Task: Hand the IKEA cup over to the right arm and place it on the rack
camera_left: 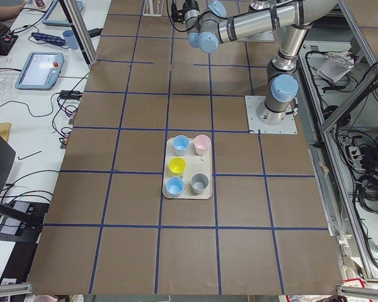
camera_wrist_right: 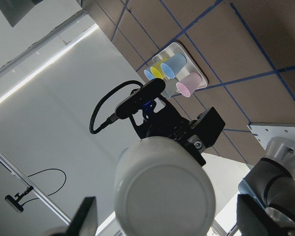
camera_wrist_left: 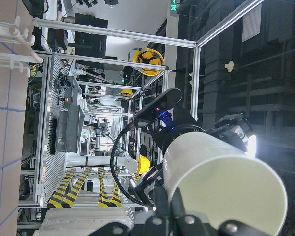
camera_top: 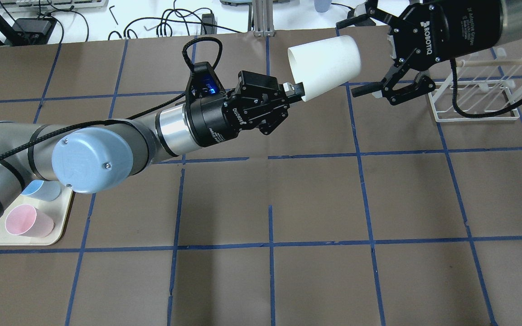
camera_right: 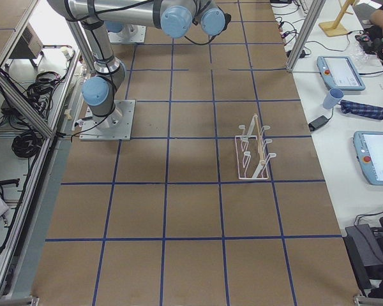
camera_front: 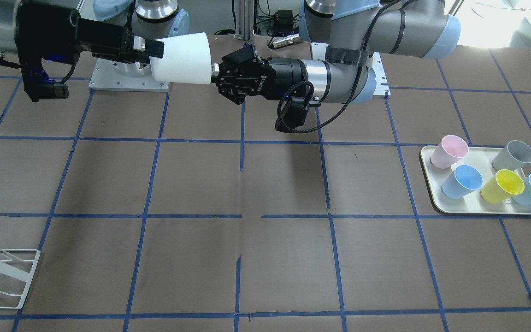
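Observation:
My right gripper takes hold of the cream-white cup by its round base (camera_front: 161,60) next, to carry the cup over for the rack (camera_front: 3,276).
The IKEA cup (camera_top: 324,63), cream-white, hangs on its side high above the table's far middle. My left gripper (camera_top: 295,88) is shut on its rim, one finger inside the mouth. My right gripper (camera_top: 348,58) is open, its two fingers spread wide on either side of the cup's base end without touching it. In the right wrist view the cup's round base (camera_wrist_right: 162,191) sits centred between the far-apart fingers. The front view shows the cup (camera_front: 182,57) between the left gripper (camera_front: 214,74) and the right gripper (camera_front: 154,50). The white wire rack (camera_top: 474,97) stands on the table beyond the right gripper.
A cream tray (camera_front: 431,186) on the robot's left side holds a pink cup (camera_front: 450,151), a grey cup (camera_front: 513,156), a yellow cup (camera_front: 503,185) and two blue cups. Cables and tablets lie beyond the table's far edge.

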{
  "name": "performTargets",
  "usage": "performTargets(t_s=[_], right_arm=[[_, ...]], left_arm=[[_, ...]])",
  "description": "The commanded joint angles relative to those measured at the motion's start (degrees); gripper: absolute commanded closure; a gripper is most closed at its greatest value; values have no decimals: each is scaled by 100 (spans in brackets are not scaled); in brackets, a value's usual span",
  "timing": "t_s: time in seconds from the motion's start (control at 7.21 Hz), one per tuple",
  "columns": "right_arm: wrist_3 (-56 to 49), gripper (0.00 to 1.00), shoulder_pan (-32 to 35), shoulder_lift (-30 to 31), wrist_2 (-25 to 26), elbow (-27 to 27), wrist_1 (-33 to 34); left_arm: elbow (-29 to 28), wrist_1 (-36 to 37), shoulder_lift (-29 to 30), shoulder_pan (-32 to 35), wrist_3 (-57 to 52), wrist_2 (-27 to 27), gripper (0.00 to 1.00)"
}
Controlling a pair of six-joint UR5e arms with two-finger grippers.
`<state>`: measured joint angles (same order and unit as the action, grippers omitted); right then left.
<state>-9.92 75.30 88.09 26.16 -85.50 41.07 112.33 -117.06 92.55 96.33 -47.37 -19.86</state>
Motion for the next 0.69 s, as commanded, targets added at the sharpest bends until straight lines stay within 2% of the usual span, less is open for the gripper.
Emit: performTargets(t_s=[0.0,0.14,0.28,0.55], right_arm=[[60,0,99,-28,-41,25,51],[61,0,99,-28,-41,25,59],[69,7,90,-37,-24,42,59],[69,30,90,-46,-32,34,68]], left_arm=[[0,-1,0,0,0,0,100],[0,-1,0,0,0,0,100],[0,-1,0,0,0,0,100],[0,-1,0,0,0,0,100]])
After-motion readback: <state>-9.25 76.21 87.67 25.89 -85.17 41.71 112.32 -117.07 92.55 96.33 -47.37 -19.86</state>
